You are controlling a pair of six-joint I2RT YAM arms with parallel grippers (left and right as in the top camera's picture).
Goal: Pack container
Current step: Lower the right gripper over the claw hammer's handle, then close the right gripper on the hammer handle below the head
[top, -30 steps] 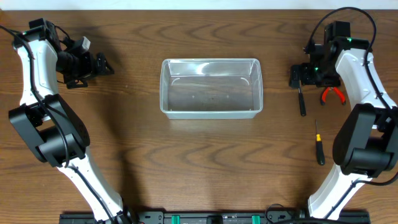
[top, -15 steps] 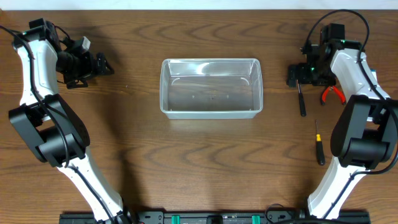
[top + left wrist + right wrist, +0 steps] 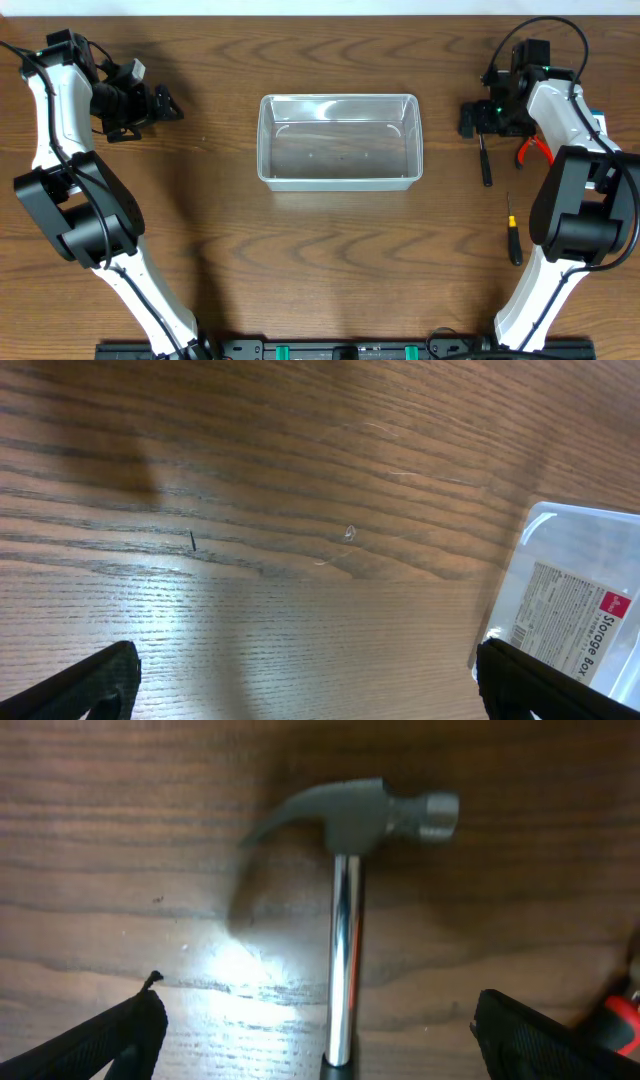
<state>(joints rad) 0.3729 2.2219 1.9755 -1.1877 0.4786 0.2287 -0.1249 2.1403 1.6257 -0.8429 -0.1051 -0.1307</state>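
My right gripper's fingers hang above the steel shaft [image 3: 481, 141] [image 3: 343, 961], so it is too early to close. The gripper comes down first now.
The clear plastic container [image 3: 340, 140] stands empty at the middle of the table; its labelled corner [image 3: 580, 610] shows in the left wrist view. My left gripper [image 3: 165, 105] hovers open, far left of it, over bare wood, its fingertips [image 3: 100, 680] wide apart. A hammer [image 3: 352, 815] with a chrome shaft lies right of the container, its black handle [image 3: 486, 165] pointing to the front. Over the hammer's head my right gripper [image 3: 472, 120] hangs open, and the shaft lies between the spread fingers [image 3: 540, 1040], which do not touch it.
Red-handled pliers [image 3: 536, 150] lie just right of the hammer, partly under my right arm; a red tip [image 3: 628, 1018] shows in the right wrist view. A small screwdriver [image 3: 513, 240] with a yellow band lies nearer the front right.
My right arm has shifted a little left and toward the back, still above the hammer. The left arm and the container have not moved.
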